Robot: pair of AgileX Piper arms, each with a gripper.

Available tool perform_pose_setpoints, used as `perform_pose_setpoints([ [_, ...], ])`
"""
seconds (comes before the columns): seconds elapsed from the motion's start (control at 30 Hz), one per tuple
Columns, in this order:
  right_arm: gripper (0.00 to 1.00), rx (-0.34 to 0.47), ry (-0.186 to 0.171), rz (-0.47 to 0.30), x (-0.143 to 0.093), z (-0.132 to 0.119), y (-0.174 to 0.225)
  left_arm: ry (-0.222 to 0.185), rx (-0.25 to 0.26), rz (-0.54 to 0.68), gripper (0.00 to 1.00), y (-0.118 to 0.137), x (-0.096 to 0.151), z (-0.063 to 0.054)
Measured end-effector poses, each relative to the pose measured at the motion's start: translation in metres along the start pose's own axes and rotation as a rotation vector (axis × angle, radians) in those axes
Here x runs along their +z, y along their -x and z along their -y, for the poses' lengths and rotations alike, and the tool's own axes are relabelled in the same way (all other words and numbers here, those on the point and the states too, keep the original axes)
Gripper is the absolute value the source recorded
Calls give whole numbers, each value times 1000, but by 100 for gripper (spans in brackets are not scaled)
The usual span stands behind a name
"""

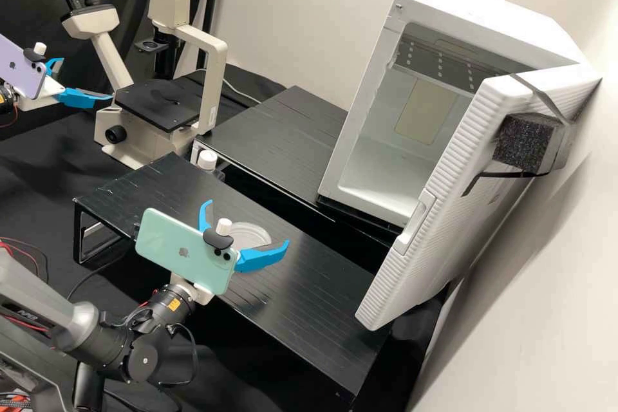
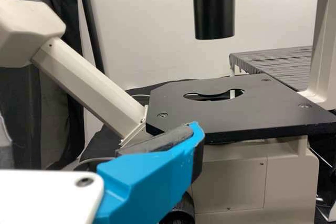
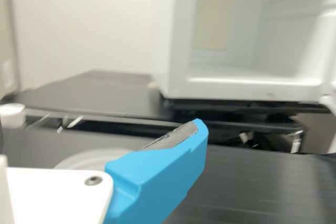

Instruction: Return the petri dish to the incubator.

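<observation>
My right gripper takes the clear petri dish by its round side [image 1: 266,233] [image 3: 65,162] next and returns it to the incubator.
In the high view the clear petri dish [image 1: 256,233] lies on the near black stand, between the spread fingers of my right gripper [image 1: 247,223], which is open. The right wrist view has one blue finger of this gripper [image 3: 157,174] in front of the blurred dish [image 3: 92,159]. At the upper left, my left gripper [image 1: 86,80] is open beside the microscope; one finger of this gripper [image 2: 152,174] appears before the microscope stage in the left wrist view. The white incubator [image 1: 502,19] stands with its door [image 1: 444,187] swung open; its lower compartment holds nothing visible.
The microscope [image 1: 212,87] with its black stage [image 1: 158,103] is at the back left. A second black stand [image 1: 277,132] lies behind the near stand [image 1: 309,283], with a gap between them. A white-capped bottle [image 1: 207,159] is near that gap. The open incubator door reaches toward the near stand.
</observation>
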Motion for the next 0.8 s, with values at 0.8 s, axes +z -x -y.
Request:
perform_pose_setpoints([
  [0.8,100,-197,-170,42,30,21,-7,0,0,0,100,0,0,0],
])
